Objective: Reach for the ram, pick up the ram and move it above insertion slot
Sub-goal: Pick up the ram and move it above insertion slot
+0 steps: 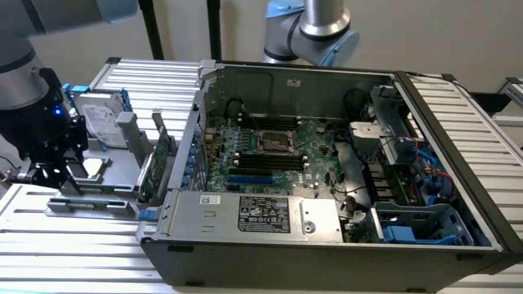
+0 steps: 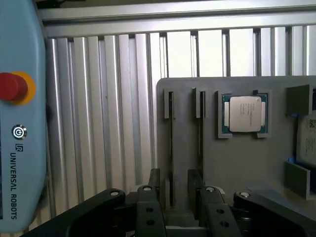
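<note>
The fixture's grey holders close around both ends of the ram. My gripper should next grip the open middle of its upper edge [image 1: 92,201] to pick up the ram.
The ram [image 2: 171,143] stands on edge in a narrow groove of the grey fixture [image 2: 237,168], seen as a thin dark line. In the exterior view the ram [image 1: 88,201] is a greenish strip at the fixture's front. My gripper [image 2: 175,190] hangs right over it, open, with one black finger [image 2: 154,181] on each side of the stick and a gap to each. In the exterior view the gripper [image 1: 68,185] is at the far left, outside the computer case. The black insertion slots [image 1: 270,161] lie side by side on the motherboard, above and below the square processor socket [image 1: 275,142].
A loose processor chip [image 2: 244,113] sits in the fixture, beside a second groove [image 2: 201,133]. A silver hard drive [image 1: 102,125] and an upright green card [image 1: 163,156] stand in the fixture too. A blue teach pendant [image 2: 19,123] lies close by. The base of my own arm [image 1: 315,30] stands behind the case.
</note>
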`<state>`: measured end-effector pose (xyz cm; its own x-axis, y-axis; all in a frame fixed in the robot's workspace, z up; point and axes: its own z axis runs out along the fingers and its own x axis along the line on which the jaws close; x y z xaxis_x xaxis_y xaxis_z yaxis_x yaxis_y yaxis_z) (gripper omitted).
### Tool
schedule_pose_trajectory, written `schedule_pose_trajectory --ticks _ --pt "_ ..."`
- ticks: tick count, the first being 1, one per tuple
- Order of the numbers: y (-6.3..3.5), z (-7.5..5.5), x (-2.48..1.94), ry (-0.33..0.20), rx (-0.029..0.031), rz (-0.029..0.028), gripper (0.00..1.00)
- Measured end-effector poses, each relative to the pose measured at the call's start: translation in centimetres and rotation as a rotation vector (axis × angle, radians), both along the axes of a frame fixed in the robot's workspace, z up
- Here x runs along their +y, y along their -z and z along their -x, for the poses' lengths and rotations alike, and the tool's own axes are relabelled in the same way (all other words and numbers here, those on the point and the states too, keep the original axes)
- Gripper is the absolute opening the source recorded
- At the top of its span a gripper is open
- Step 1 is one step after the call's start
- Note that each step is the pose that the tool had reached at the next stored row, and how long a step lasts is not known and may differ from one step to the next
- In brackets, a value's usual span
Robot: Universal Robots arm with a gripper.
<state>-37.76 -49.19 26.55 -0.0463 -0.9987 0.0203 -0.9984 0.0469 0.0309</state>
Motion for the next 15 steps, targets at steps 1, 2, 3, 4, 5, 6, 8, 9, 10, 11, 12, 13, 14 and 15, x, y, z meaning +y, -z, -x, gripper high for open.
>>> schedule_pose_trajectory --ticks 1,2,3,4,5,6,8,9,10,11,12,13,14,15 --pt "0.2 0.0 -0.01 -0.003 0.0 0.0 0.36" --pt "0.37 0.0 -0.01 -0.005 0.0001 0.0001 0.36" --pt "0.55 0.0 -0.02 -0.008 0.0001 0.0001 0.36" --pt "0.73 0.0 -0.03 -0.01 0.0 0.0001 0.36" --pt "0.91 0.0 -0.04 -0.013 0.0001 0.0001 0.36" --pt "1.1 0.0 -0.04 -0.015 0.0001 0.0001 0.36" --pt "1.46 0.0 -0.05 -0.02 0.0 0.0 0.36" --pt "1.65 0.0 -0.06 -0.023 0.0 0.0 0.36" --pt "1.82 0.0 -0.06 -0.025 0.0001 0.0001 0.36" --pt "2.0 0.0 -0.06 -0.027 0.0 0.0001 0.36" --pt "2.18 0.0 -0.07 -0.029 0.0001 0.0001 0.36" --pt "2.36 0.0 -0.07 -0.032 0.0001 0.0001 0.36" --pt "2.56 0.0 -0.07 -0.034 0.0 0.0001 0.36" --pt "2.73 0.0 -0.07 -0.036 0.0 0.0001 0.36"
